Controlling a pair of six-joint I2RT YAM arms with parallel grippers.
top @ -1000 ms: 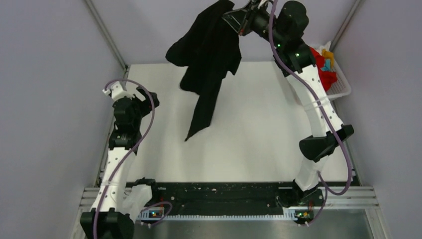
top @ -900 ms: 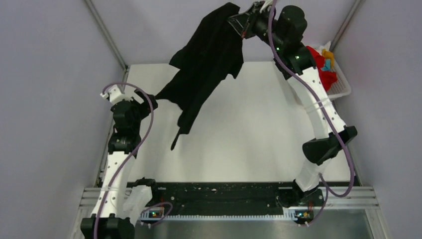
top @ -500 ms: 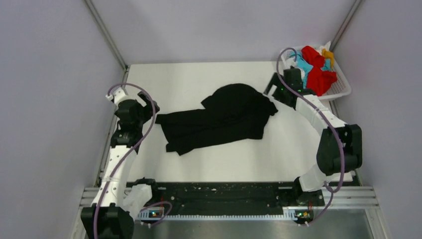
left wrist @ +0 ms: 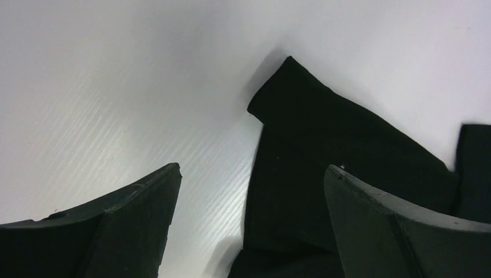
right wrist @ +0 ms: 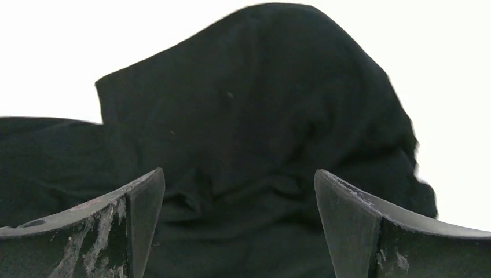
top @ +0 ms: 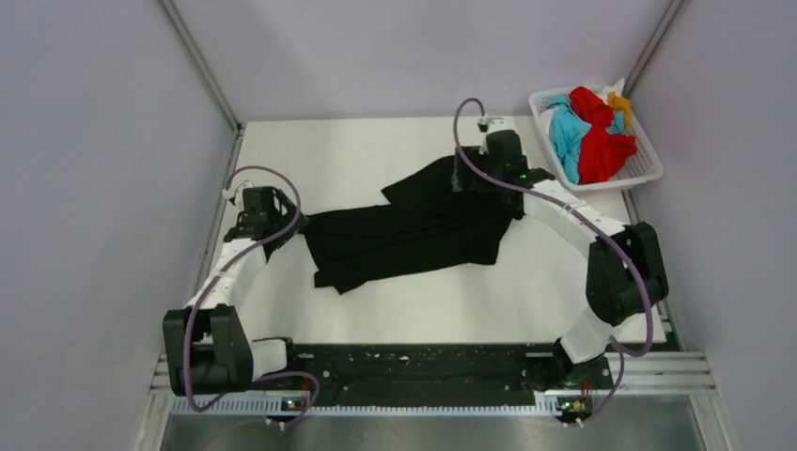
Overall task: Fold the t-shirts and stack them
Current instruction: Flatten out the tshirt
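My left gripper has to grab the black t-shirt (top: 414, 225) by its outer corner (top: 308, 223) next, so that both grippers can then spread the t-shirt flat for folding.
A large black t-shirt (top: 414, 225) lies crumpled on the white table (top: 357, 141), stretched from the left middle toward the back right. My left gripper (top: 284, 220) is low at the shirt's left end. Its fingers stand open (left wrist: 252, 169) with a black sleeve corner (left wrist: 324, 145) just ahead, and nothing is held. My right gripper (top: 467, 178) hovers over the shirt's bunched back-right part, open (right wrist: 238, 172) above the black cloth (right wrist: 249, 110) and gripping nothing. Red (top: 597, 150), turquoise-blue (top: 567, 132) and orange-yellow (top: 618, 101) t-shirts are piled in the basket.
The white lattice basket (top: 620, 181) stands at the table's back right corner, just right of my right arm. Grey walls and metal frame posts (top: 202, 70) close in the table. A black rail (top: 414, 362) with the arm bases runs along the near edge.
The black shirt hung high from my shut right gripper, then dropped onto the table as that gripper opened. Both arms have since lowered toward the shirt's ends.
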